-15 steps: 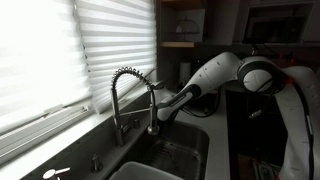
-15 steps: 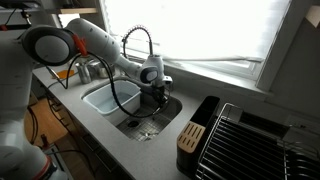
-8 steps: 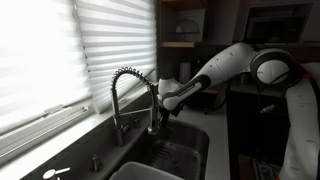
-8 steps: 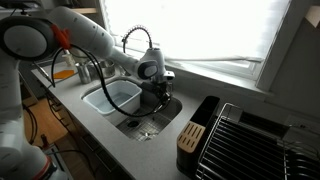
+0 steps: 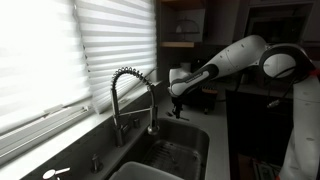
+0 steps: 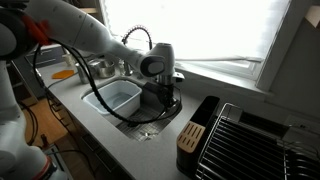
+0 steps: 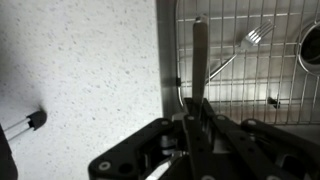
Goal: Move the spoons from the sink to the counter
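I should move the spoon about 9 cm to the right and about 4 cm down onto the counter before releasing it, because it hangs above the wire grid and would fall into the sink if I opened now.
My gripper (image 7: 193, 118) is shut on a slender metal spoon (image 7: 199, 55), whose handle sticks out ahead of the jaws. It hangs over the line between the speckled counter (image 7: 80, 70) and the sink (image 7: 285, 85) with its wire grid. A fork-like utensil (image 7: 250, 40) lies on the grid. In both exterior views the gripper (image 5: 178, 95) (image 6: 164, 92) is raised above the sink (image 5: 190, 150) (image 6: 150, 122), beside the coiled faucet (image 5: 130, 95).
A white tub (image 6: 115, 97) sits in the neighbouring basin. A knife block (image 6: 192, 135) and a dish rack (image 6: 255, 145) stand on the counter (image 6: 110, 150). A small black-tipped object (image 7: 30, 122) lies on the counter. Window blinds (image 5: 60, 50) are behind the faucet.
The arm has lifted up out of the sink and away from the faucet, with the gripper staying shut on the spoon.
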Controlling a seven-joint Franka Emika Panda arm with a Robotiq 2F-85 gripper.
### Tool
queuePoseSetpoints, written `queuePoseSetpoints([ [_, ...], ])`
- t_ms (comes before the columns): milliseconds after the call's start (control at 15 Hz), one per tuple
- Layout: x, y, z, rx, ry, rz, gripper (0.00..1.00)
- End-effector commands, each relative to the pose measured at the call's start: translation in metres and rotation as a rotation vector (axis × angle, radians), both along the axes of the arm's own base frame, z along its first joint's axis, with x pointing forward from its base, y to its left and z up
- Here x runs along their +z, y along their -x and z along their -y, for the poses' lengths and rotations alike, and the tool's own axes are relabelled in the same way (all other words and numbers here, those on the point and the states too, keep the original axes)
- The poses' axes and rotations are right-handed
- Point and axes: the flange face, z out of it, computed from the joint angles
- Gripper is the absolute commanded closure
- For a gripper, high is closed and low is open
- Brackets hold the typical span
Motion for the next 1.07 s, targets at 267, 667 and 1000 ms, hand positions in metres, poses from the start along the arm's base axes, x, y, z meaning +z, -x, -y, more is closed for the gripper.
queuePoseSetpoints([
  [267, -0.006, 0.013, 0.053, 0.038, 0.035, -0.064, 0.98],
  [667, -0.028, -0.001, 0.074, 0.023, 0.057, -0.039, 0.98],
  [1000, -0.046, -0.011, 0.083, 0.026, 0.066, -0.012, 0.98],
])
